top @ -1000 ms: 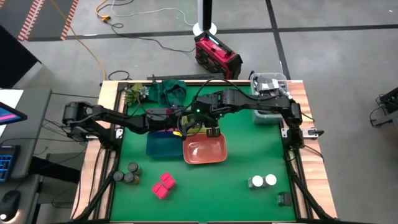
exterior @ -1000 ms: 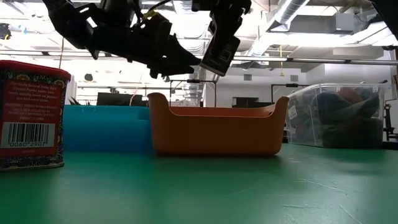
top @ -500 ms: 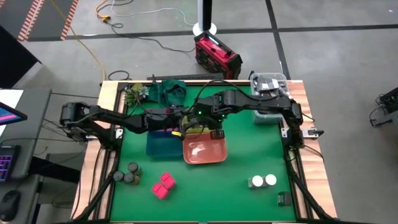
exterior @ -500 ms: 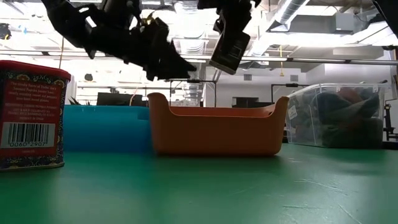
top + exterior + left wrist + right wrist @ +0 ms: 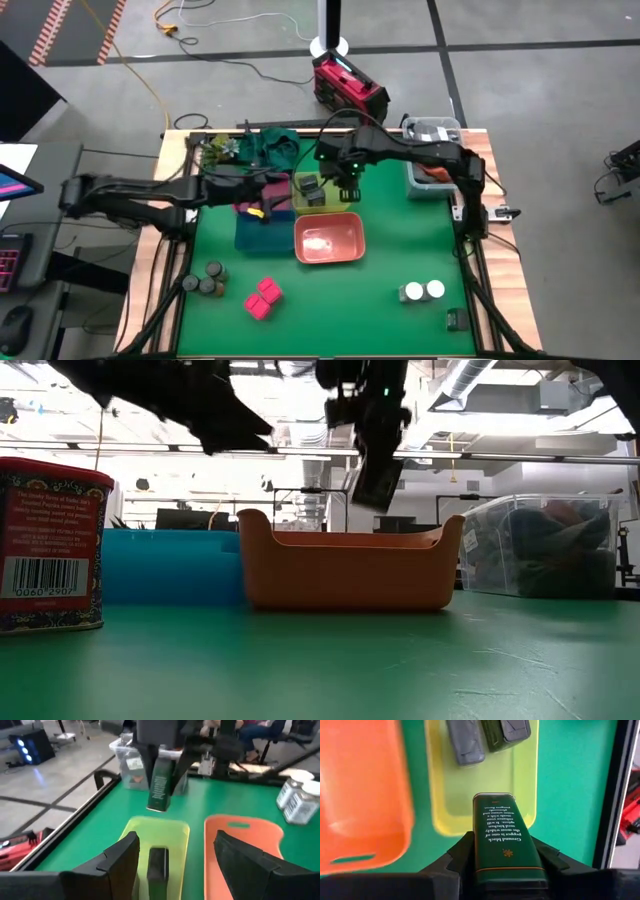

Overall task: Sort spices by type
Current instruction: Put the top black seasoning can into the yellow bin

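The green tin goes down next, then my right gripper opens. The tin's lower end hangs above the yellow-green bin's edge, so opening now would make it tip or miss.
My right gripper [image 5: 343,183] is shut on a dark green square spice tin [image 5: 501,836] and hangs over the yellow-green bin [image 5: 526,795]. Two dark grey square jars [image 5: 465,740] lie in that bin's left part. The tin also shows in the low view [image 5: 378,480] and in the left wrist view [image 5: 161,787]. My left gripper [image 5: 182,865] is open and empty, beside the yellow-green bin [image 5: 300,205] on its left, over the magenta bin. My right gripper pinches the tin's upper end [image 5: 502,865] between its two fingers, one on each of two opposite sides. The fingers come from above, pointing down. The tin hangs below them [image 5: 378,480], slightly tilted, clear of the bins.
An orange bin [image 5: 345,255] stands nearer than the yellow-green one. Grey round jars [image 5: 205,280], pink packets [image 5: 263,298], white-topped jars [image 5: 423,291] and a dark jar [image 5: 452,320] stand near the front. A clear tub [image 5: 432,135] is far right. A red tin [image 5: 50,545] shows in the low view.
My right gripper has carried the tin from above the orange bin toward the far edge, over the yellow-green bin, and a little lower. My left gripper has drawn back toward the table's left edge, away from the right gripper.
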